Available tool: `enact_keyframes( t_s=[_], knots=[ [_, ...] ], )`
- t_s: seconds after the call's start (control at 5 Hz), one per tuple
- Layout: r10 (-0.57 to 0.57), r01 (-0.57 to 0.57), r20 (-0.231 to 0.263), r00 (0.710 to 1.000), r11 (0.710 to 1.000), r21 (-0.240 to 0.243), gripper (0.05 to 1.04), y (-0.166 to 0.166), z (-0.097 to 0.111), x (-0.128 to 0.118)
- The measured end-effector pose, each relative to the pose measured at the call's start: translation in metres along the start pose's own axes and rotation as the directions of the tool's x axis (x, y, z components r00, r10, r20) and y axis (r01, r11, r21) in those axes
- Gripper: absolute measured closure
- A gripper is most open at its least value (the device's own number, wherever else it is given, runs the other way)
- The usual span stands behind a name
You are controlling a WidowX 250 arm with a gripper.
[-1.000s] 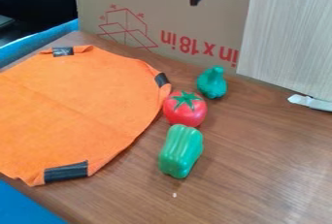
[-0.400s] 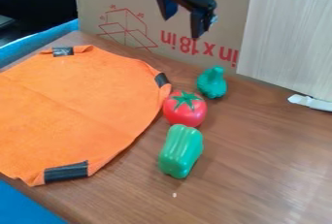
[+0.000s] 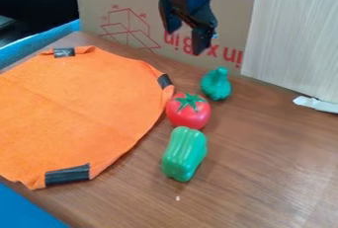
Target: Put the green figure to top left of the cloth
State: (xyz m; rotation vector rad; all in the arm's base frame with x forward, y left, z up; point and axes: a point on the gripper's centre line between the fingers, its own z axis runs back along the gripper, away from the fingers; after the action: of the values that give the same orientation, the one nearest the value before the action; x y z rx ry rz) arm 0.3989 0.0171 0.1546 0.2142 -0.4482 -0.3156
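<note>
I need to grab the narrow upper part of the green bulb-shaped toy vegetable point(image 3: 216, 84) next with my gripper. Then I can put the vegetable at the cloth's top left.
The black gripper point(image 3: 185, 42) hangs in front of the cardboard at the upper middle, open, with nothing between its fingers. Below it and slightly to the right, the small dark green toy vegetable point(image 3: 216, 84) stands on the wooden table, apart from the gripper. An orange cloth point(image 3: 79, 108) lies spread over the left half, with dark tape patches on its edge. The toy vegetable is outside the cloth, to the right of it.
A red tomato point(image 3: 188, 111) sits between the toy vegetable and a green bell pepper point(image 3: 184, 154), close to the cloth's right edge. Cardboard point(image 3: 139, 5) and a pale wood-grain panel point(image 3: 294, 39) stand along the back of the table point(image 3: 264, 172).
The gripper has come down from the top edge, showing more of the arm above it. The cloth, toy vegetable, tomato and pepper have not moved.
</note>
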Motion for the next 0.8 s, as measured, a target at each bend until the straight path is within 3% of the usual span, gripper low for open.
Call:
enact_keyframes(
  t_s=[0.2, 0.4, 0.6, 0.8],
  knots=[
    [-0.038, 0.038, -0.005, 0.999, 0.999, -0.013, 0.083, 0.000, -0.007, -0.009],
    [-0.095, 0.095, 0.007, 0.995, 0.995, 0.017, 0.084, -0.008, -0.010, -0.018],
    [-0.090, 0.090, 0.031, 0.995, 0.996, 0.012, 0.083, -0.016, -0.008, -0.016],
    [-0.060, 0.060, 0.020, 0.998, 0.998, 0.005, 0.083, -0.022, -0.005, -0.012]
  ],
)
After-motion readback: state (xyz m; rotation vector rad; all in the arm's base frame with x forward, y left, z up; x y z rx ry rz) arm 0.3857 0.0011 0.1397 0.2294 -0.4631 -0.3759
